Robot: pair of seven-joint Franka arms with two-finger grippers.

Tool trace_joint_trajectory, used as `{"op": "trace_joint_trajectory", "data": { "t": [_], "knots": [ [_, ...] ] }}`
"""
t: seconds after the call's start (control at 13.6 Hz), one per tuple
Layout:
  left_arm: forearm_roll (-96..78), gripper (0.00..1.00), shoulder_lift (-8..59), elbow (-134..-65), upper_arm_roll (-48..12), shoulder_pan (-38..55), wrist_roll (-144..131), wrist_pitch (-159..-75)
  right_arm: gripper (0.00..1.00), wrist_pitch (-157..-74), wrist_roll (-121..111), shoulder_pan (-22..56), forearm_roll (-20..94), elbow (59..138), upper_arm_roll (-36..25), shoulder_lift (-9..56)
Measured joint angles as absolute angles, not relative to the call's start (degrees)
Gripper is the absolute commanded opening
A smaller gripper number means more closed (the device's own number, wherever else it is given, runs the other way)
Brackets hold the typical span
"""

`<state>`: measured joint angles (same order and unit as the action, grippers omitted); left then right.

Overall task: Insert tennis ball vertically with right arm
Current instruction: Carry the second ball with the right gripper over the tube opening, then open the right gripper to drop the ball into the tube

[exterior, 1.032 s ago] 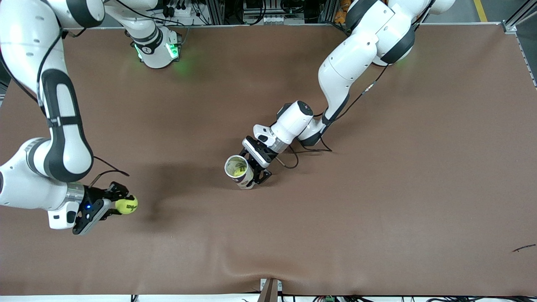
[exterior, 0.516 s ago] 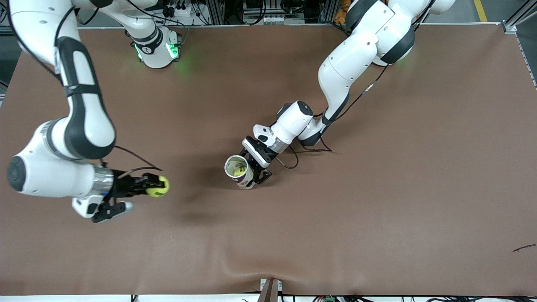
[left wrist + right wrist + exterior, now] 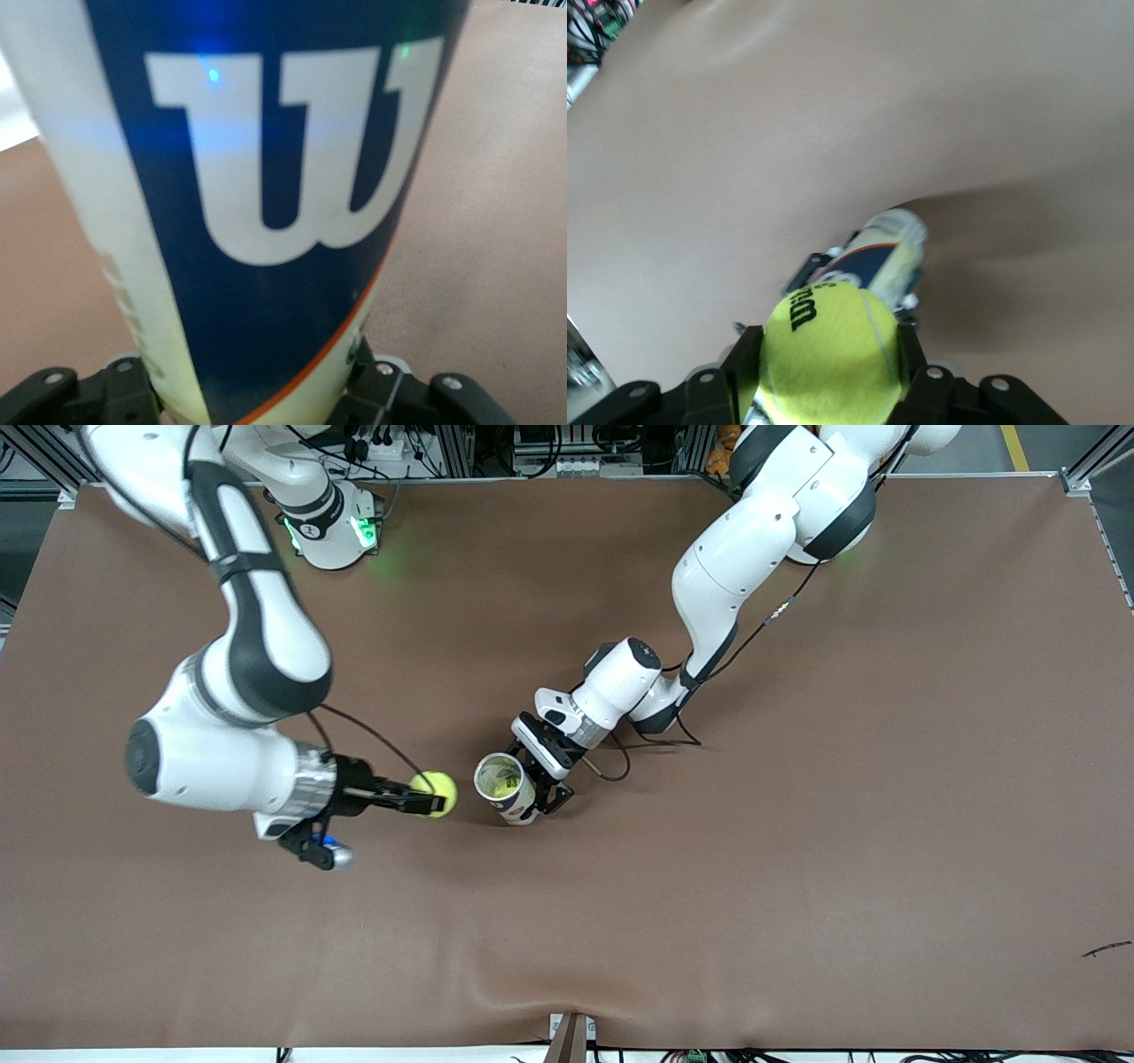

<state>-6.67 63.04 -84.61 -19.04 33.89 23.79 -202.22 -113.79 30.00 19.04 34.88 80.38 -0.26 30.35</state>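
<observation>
The right gripper needs to bring the tennis ball [image 3: 436, 793] about 6 cm across, toward the can's opening [image 3: 499, 776], and lower it about 3 cm first, because the ball hangs short of the opening and would miss if the gripper opened now.
A yellow-green tennis ball [image 3: 436, 793] sits between the fingers of my right gripper [image 3: 432, 797], which is shut on it just beside the open mouth of the can [image 3: 498, 778]. The right wrist view shows the ball [image 3: 828, 354] with its black lettering in the right gripper [image 3: 828, 372], and the can [image 3: 884, 252] just ahead. My left gripper [image 3: 539, 781] is shut on the can's side and holds it upright on the brown table [image 3: 797, 824]. The blue and white can [image 3: 266, 177] fills the left wrist view, clamped in the left gripper [image 3: 257, 403]. Something yellow-green shows inside the can.
The right arm's base [image 3: 332, 531] with its green light stands at the table's back edge. A cable [image 3: 611, 766] loops on the table by the left wrist. A small dark scrap [image 3: 1106, 949] lies toward the left arm's end, near the front edge.
The right arm has swung the ball from the right arm's end of the table toward the can, and the ball is now close beside the can. The left arm and can have not moved.
</observation>
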Motion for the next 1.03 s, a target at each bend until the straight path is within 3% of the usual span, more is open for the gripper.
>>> {"op": "trace_joint_trajectory", "data": {
  "t": [0.52, 0.59, 0.66, 0.74, 1.03],
  "knots": [
    [-6.67, 0.75, 63.04, -84.61, -19.03, 33.89, 23.79, -202.22, 0.33, -115.99, 41.09, 24.36, 34.86, 82.44, -0.34, 30.31],
    [-6.67, 0.75, 63.04, -84.61, -19.03, 33.89, 23.79, -202.22, 0.5, -115.99, 41.15, 24.48, 34.86, 83.12, -0.34, 30.32],
    [-6.67, 0.75, 63.04, -84.61, -19.03, 33.89, 23.79, -202.22, 0.94, -115.99, 41.15, 24.49, 34.86, 83.69, -0.37, 30.33],
    [-6.67, 0.75, 63.04, -84.61, -19.02, 33.89, 23.79, -202.22, 1.0, -115.99, 41.15, 24.49, 34.86, 84.01, -0.49, 30.35],
    [-6.67, 0.75, 63.05, -84.61, -19.02, 33.9, 23.79, -202.22, 1.0, -115.99, 41.17, 24.49, 34.86, 84.13, -0.98, 30.35]
  ]
}}
